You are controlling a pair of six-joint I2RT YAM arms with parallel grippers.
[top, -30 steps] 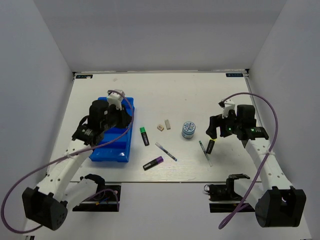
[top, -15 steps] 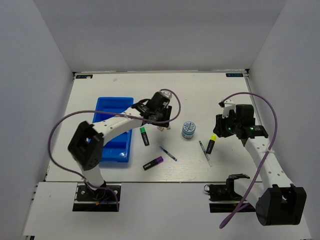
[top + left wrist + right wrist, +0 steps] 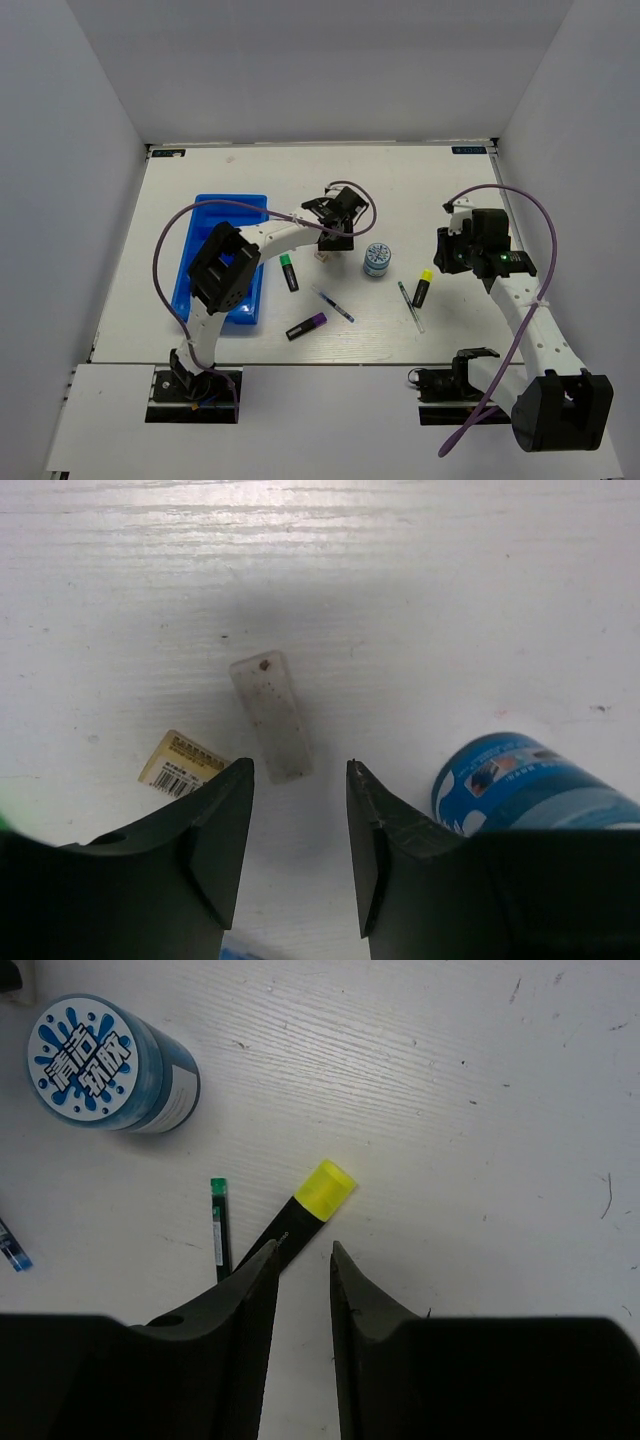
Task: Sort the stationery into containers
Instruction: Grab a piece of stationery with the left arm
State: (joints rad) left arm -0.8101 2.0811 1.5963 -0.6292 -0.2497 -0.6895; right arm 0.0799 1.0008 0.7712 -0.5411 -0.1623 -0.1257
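The plain eraser is below and beyond the fingers, so closing now would miss it. My left gripper reaches down to the eraser next, then closes on it.
My left gripper hangs open over two pale erasers near the table's middle. In the left wrist view the plain eraser lies just ahead of the fingertips, and the eraser with a yellow label is beside the left finger. Nothing is between the jaws. The blue-white tin stands right of them. My right gripper is open with a narrow gap above the yellow-capped highlighter, which lies loose on the table beside a thin green pen. The blue tray sits at the left.
A green-capped highlighter, a thin blue-tipped pen and a purple-capped highlighter lie between the tray and the tin. The left arm stretches over the tray's right side. White walls close in the table on three sides.
The left arm swung from over the tray to the erasers and its jaws widened. The right gripper narrowed its jaws and stayed at about the same height above the yellow-capped highlighter.
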